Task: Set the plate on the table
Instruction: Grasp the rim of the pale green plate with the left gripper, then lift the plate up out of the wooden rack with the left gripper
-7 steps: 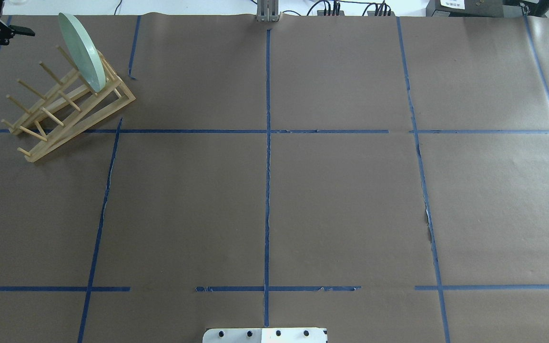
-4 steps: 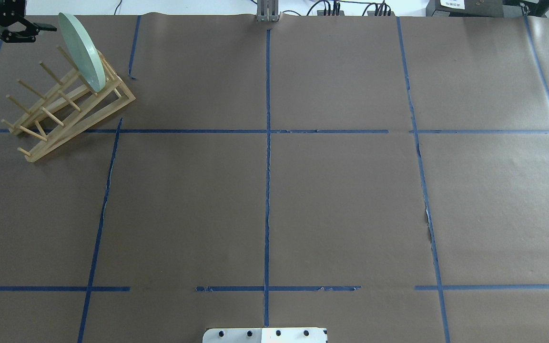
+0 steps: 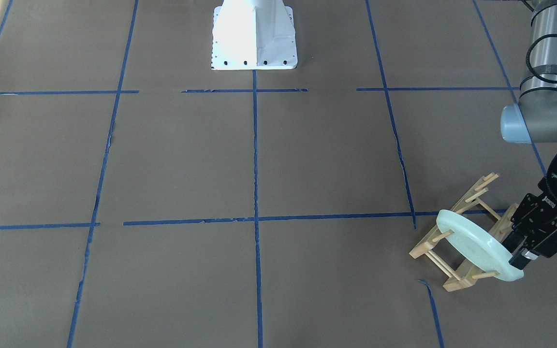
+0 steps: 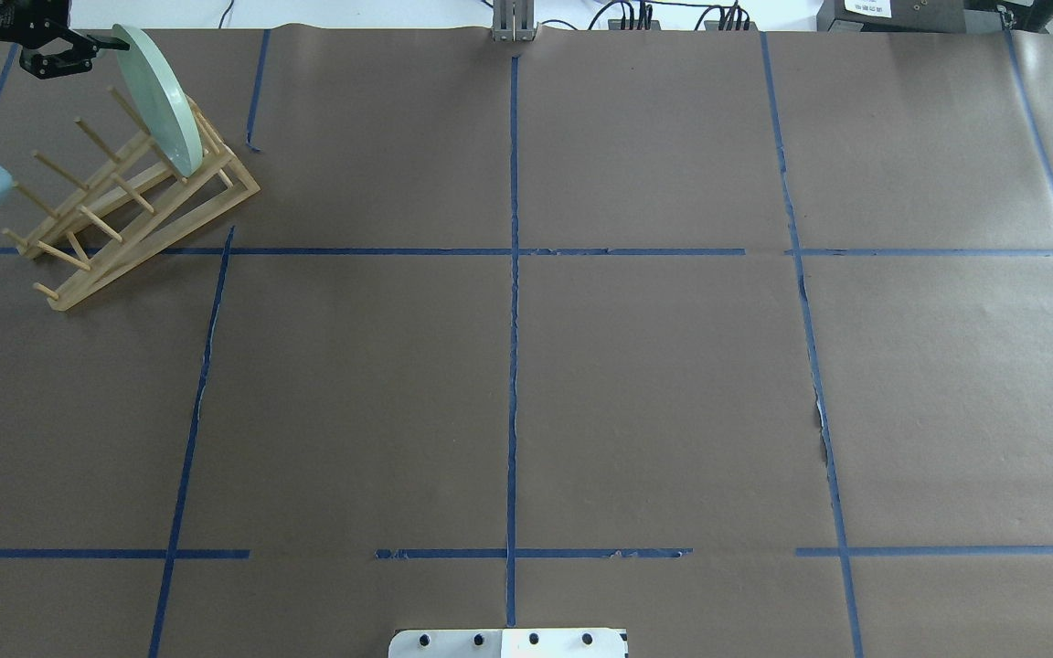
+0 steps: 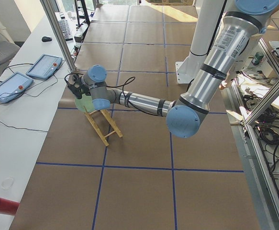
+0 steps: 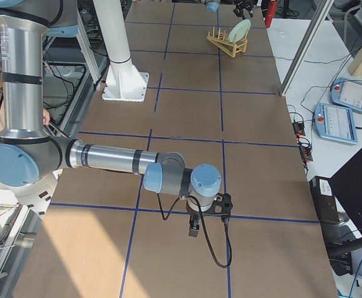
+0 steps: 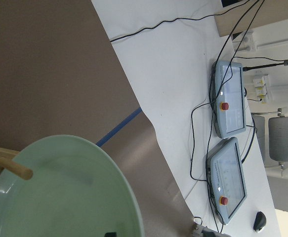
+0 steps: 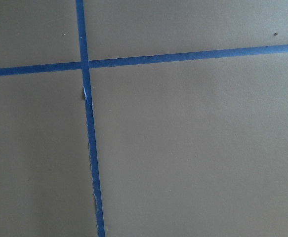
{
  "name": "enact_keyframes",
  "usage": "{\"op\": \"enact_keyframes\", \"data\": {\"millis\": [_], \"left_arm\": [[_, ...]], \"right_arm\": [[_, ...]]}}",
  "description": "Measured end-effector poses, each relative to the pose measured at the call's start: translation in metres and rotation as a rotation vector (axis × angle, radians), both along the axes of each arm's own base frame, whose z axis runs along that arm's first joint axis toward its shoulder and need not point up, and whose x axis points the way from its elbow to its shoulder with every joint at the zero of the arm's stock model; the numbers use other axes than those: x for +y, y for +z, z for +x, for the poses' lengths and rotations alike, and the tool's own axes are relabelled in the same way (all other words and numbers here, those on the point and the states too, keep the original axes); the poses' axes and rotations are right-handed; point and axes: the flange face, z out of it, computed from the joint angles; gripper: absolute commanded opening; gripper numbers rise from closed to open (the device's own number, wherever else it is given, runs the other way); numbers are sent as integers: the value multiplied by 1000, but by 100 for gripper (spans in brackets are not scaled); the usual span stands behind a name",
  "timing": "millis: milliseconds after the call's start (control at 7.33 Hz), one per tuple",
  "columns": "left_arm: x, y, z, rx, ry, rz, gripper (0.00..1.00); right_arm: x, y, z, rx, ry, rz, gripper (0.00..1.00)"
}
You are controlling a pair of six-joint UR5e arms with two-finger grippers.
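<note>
I will next use my left gripper to grab the pale mint-green plate by its rim (image 3: 517, 275), so that I can place the plate (image 3: 472, 246) on the tabletop.
The pale mint-green plate (image 4: 156, 100) stands on edge in the far end of the light wooden peg rack (image 4: 124, 210), at the far left of the brown table (image 4: 654, 384). My left gripper (image 4: 92, 50) is open at the plate's top rim, one finger reaching the rim. The front-facing view shows it (image 3: 520, 258) beside the plate (image 3: 472, 246). The left wrist view shows the plate's face (image 7: 60, 192) up close with a peg across it. My right gripper (image 6: 193, 228) hangs well above bare table at the right end; it is open.
The white robot base (image 3: 254, 34) stands at the table's near middle. Beyond the table's far edge, close behind the rack, lies a white bench with two teach pendants (image 7: 230, 101) and cables. A metal post (image 4: 513, 20) stands at the far edge.
My left gripper has moved right, from the far left corner to the plate's top rim. The left arm's wrist joint has come into view at the left edge. The plate has not moved.
</note>
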Motion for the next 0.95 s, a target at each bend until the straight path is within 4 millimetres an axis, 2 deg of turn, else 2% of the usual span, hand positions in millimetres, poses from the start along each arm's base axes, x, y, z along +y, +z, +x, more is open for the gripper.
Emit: {"op": "enact_keyframes", "data": {"millis": [136, 545, 682, 818, 955], "left_arm": [[0, 0, 2, -1, 0, 1, 0], [2, -4, 4, -3, 8, 20, 0], [5, -14, 2, -1, 12, 44, 0], [6, -31, -6, 9, 2, 79, 0], [3, -59, -23, 27, -23, 120, 0]], "right_arm": [[0, 0, 0, 0, 0, 0, 100], [0, 0, 0, 0, 0, 0, 100], [0, 0, 0, 0, 0, 0, 100], [0, 0, 0, 0, 0, 0, 100], [0, 0, 0, 0, 0, 0, 100]]}}
